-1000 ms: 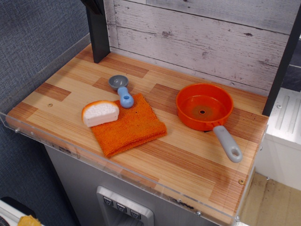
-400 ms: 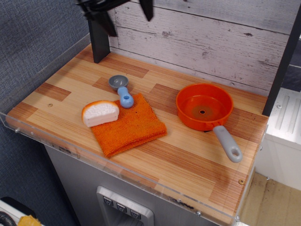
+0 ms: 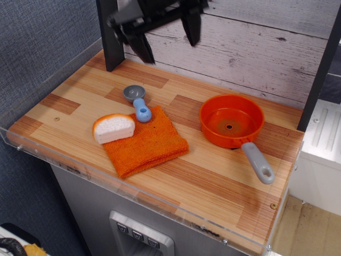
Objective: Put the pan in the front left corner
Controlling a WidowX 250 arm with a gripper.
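My gripper's open fingers are narrower than the pan's round bowl. My gripper next needs to straddle the pan's thin rim (image 3: pixel 201 115) and grab it to move the pan.
The orange pan (image 3: pixel 231 120) sits on the right side of the striped wood tabletop, its grey looped handle (image 3: pixel 258 162) pointing toward the front right. My gripper (image 3: pixel 168 47) is black, open and empty, hanging in the air above the back middle of the table, well to the upper left of the pan. The front left corner (image 3: pixel 24 130) of the tabletop is bare wood behind the clear acrylic rim, with a small brass screw (image 3: pixel 56 119) nearby.
A square orange cloth (image 3: pixel 145 141) lies in the middle front. A bread slice (image 3: pixel 113 128) rests on its left edge. A grey-and-blue scoop (image 3: pixel 137 101) lies just behind it. A black post (image 3: pixel 111 42) stands at the back left.
My gripper has come down and to the right into view from the top edge, its two fingers spread wide. The pan and other objects have not moved.
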